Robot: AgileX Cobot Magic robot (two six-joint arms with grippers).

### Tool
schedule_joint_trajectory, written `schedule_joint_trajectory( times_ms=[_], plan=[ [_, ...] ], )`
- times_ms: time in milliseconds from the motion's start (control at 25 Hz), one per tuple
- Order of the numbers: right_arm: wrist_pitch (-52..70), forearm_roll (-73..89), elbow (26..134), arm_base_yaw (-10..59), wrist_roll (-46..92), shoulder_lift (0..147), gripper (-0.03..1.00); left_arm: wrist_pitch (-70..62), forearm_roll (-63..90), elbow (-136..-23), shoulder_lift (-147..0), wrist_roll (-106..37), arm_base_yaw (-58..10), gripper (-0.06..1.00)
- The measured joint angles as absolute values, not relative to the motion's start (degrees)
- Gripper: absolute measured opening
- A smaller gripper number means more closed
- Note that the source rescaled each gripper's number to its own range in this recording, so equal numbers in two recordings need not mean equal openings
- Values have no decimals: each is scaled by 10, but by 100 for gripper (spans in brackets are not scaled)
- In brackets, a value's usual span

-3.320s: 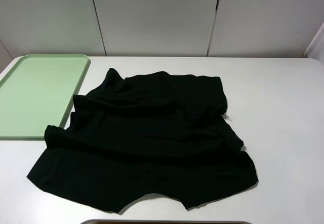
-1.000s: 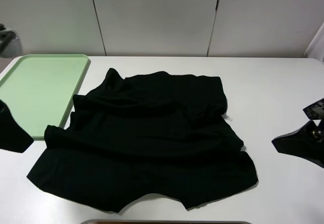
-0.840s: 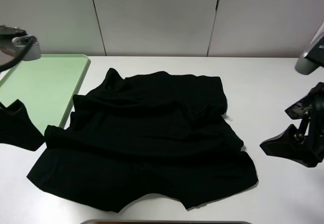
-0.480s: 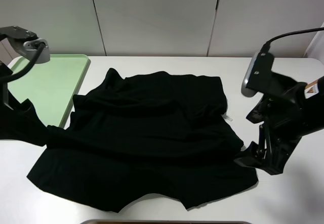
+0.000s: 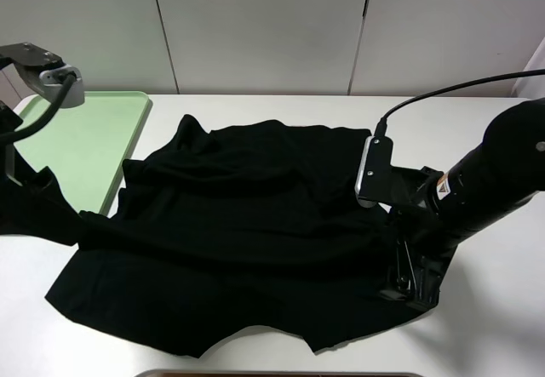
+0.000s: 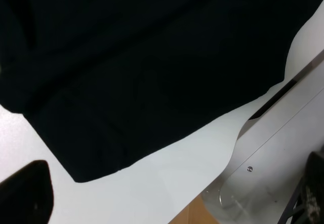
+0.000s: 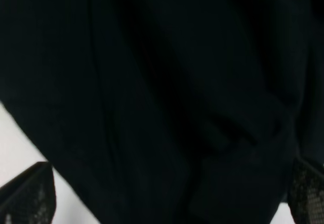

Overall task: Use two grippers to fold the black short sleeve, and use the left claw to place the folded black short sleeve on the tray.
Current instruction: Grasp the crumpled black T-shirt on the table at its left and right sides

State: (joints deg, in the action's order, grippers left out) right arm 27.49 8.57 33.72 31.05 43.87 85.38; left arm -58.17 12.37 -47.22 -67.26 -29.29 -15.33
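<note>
The rumpled cloth is below my right gripper's fingertips in the right wrist view, so it isn't time to close yet. My right gripper should go lower first, then close on the cloth.
The black short sleeve (image 5: 247, 232) lies spread and rumpled across the middle of the white table. The pale green tray (image 5: 77, 151) sits at the far left, its near right corner touched by the cloth. My left claw (image 5: 38, 211) hovers at the shirt's left edge by the tray's front corner. In the left wrist view the left claw (image 6: 169, 196) is open, with two dark fingertips (image 6: 25, 193) showing and the shirt's hem (image 6: 152, 82) ahead. My right gripper (image 5: 415, 277) hangs over the shirt's lower right edge. It is open (image 7: 167, 193) over black cloth (image 7: 162, 82), holding nothing.
The right arm's camera block (image 5: 373, 171) and cable reach over the shirt's right side. A metal frame edge (image 6: 283, 148) shows past the table's front edge. White wall panels stand behind the table.
Both arms came in from the sides. Over the last half second the right gripper swung left and down over the shirt's lower right edge, while the left claw hardly moved.
</note>
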Motion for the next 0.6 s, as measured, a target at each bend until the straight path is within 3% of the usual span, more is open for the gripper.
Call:
schedule_joint_trajectory(
  times_ms=[360, 400, 440, 480, 600],
  plan=[
    [194, 77, 337, 311, 439, 884, 99, -582, 124, -472, -673, -294, -153, 97],
    [184, 66, 337, 311, 439, 884, 85, -582, 124, -472, -673, -294, -153, 97],
    [184, 66, 337, 311, 439, 884, 85, -582, 124, -472, -673, -294, -153, 97],
    [184, 53, 337, 311, 439, 884, 75, -582, 124, -472, -673, -294, -153, 97],
    [186, 43, 336, 311, 439, 885, 72, -582, 124, -472, -673, -295, -153, 97]
  ],
)
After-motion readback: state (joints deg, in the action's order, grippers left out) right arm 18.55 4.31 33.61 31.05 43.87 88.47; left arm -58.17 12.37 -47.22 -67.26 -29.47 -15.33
